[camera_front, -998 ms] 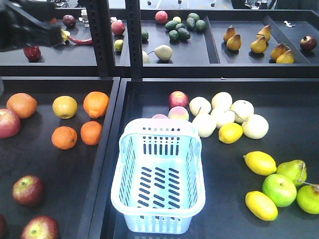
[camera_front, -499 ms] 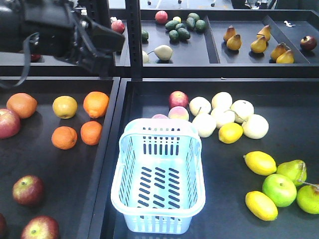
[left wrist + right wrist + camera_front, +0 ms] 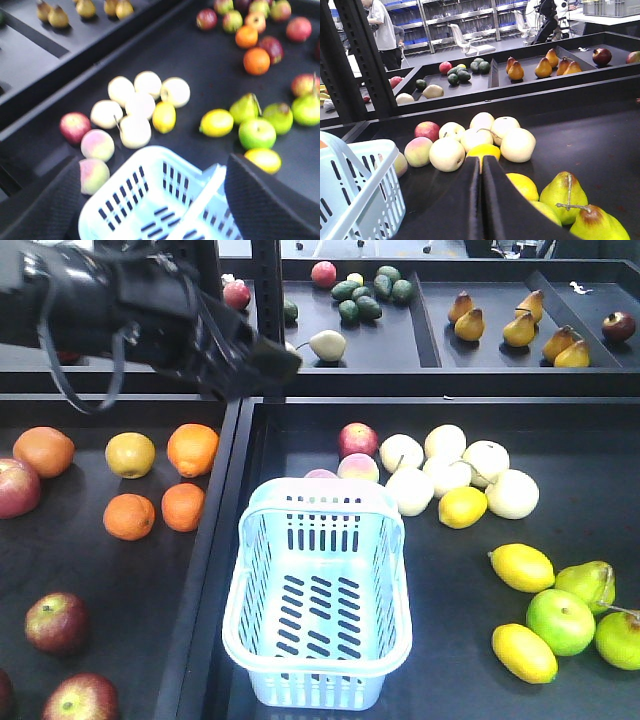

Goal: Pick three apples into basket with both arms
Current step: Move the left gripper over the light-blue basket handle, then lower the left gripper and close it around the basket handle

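Note:
I should grab the pale blue basket [image 3: 150,200] with my left gripper next, by its loop handle [image 3: 200,200], so that the apples can then go into the basket.
The pale blue basket [image 3: 318,660] stands empty in the right tray, near the divider. Two dark maroon apples [image 3: 57,622] [image 3: 80,698] lie in the left tray at the front, and a third shows partly at the left edge [image 3: 3,690]. My left gripper [image 3: 272,358] hangs high over the divider, behind the basket. In the left wrist view it [image 3: 155,165] is open and empty, with the basket [image 3: 150,200] below between its fingers. My right gripper [image 3: 481,159] is shut and empty, low over the right tray, with the basket [image 3: 355,190] to its left.
Oranges [image 3: 192,448] and a pinkish-red apple [image 3: 17,487] lie in the left tray. Pale pears [image 3: 440,465], peaches, lemons [image 3: 522,567] and green fruit [image 3: 560,620] lie around the basket. A dark upright post [image 3: 267,310] and the back shelf stand behind it.
My left arm has swung from the far upper left to the right, and now reaches over the divider behind the basket. The fruit and basket have not moved.

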Motion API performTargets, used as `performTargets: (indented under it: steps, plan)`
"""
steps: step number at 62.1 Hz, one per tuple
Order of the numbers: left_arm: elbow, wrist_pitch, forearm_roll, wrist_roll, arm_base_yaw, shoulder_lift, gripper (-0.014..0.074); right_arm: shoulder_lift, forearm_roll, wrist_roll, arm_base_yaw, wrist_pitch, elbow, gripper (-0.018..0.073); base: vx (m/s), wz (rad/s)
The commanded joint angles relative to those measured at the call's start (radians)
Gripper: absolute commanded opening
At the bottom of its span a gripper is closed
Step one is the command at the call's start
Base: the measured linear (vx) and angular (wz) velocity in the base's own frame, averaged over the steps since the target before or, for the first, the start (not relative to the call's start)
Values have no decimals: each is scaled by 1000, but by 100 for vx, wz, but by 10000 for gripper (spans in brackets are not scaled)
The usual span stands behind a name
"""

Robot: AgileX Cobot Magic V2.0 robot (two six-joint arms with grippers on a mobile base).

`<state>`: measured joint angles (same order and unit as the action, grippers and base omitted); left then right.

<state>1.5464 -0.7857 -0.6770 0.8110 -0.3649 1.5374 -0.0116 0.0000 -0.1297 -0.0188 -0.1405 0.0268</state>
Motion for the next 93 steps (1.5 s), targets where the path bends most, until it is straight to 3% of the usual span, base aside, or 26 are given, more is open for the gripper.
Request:
performTargets:
  steps: [1, 16, 27, 74, 93]
  plan:
    - [33, -10, -42, 58, -6, 4, 563, -11, -7, 8, -4, 76, 13, -5, 0, 0]
    - [33, -49, -43, 228, -6, 114, 533, -11, -7, 8, -4, 76, 13, -5, 0, 0]
    - [33, -94, -42, 230, -6, 172, 533, -11, -7, 8, -4, 76, 13, -5, 0, 0]
    - [33, -93, -43, 281, -6, 218, 533, -11, -7, 8, -4, 76, 13, -5, 0, 0]
    - [33, -92, -43, 290, -62, 265, 533, -11, -7, 8, -4, 76, 13, -5, 0, 0]
